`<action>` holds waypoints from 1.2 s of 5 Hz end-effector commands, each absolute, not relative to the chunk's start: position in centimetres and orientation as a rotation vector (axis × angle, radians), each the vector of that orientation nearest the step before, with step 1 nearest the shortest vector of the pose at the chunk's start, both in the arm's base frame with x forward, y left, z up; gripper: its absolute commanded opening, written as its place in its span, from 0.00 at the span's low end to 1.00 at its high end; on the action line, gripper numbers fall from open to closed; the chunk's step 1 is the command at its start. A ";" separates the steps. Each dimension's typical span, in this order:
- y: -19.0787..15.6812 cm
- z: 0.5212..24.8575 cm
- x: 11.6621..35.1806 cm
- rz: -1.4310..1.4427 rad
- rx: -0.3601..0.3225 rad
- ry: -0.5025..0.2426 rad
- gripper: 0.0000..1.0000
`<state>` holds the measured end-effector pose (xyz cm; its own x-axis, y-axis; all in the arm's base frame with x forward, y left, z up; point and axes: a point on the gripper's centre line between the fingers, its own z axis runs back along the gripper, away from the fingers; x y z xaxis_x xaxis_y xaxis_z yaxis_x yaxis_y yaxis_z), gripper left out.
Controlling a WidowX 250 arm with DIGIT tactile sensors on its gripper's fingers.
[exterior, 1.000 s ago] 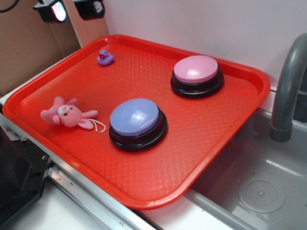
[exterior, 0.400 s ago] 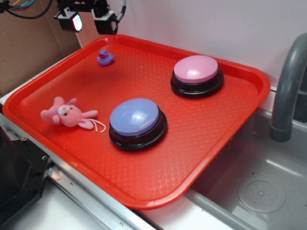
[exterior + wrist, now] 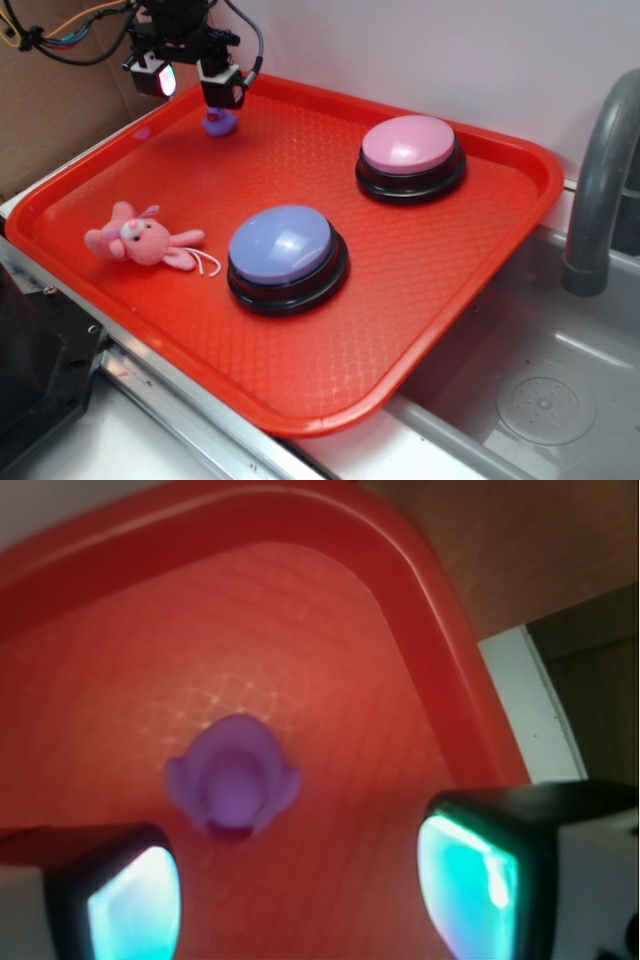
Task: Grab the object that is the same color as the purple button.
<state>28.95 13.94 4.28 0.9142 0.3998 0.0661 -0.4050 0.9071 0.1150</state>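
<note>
My gripper grabs the tiny purple duck by its rounded body next, to pick out the object that matches the purple button.
The object, a tiny purple rubber duck, sits near the far left corner of the red tray. My gripper hovers just above it, open, with its two fingertips wide apart. One fingertip hides the duck's top in the exterior view. In the wrist view the duck lies slightly ahead of the gap, nearer the left pad, untouched. The purple button, lavender-blue domed on a black base, stands in the tray's middle front.
A pink-topped button stands at the tray's back right. A pink plush bunny lies at the tray's left. A grey sink with a faucet is on the right. The tray's raised rim curves close beside the duck.
My gripper has come down and forward from the top left edge of the view, ending right over the duck. Nothing on the tray has moved.
</note>
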 end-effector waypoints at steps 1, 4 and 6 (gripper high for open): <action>14.6 4.7 31.6 0.373 0.110 -0.140 1.00; 15.2 3.1 29.1 0.403 0.088 -0.079 0.00; 13.7 9.3 28.7 0.337 0.093 -0.098 0.00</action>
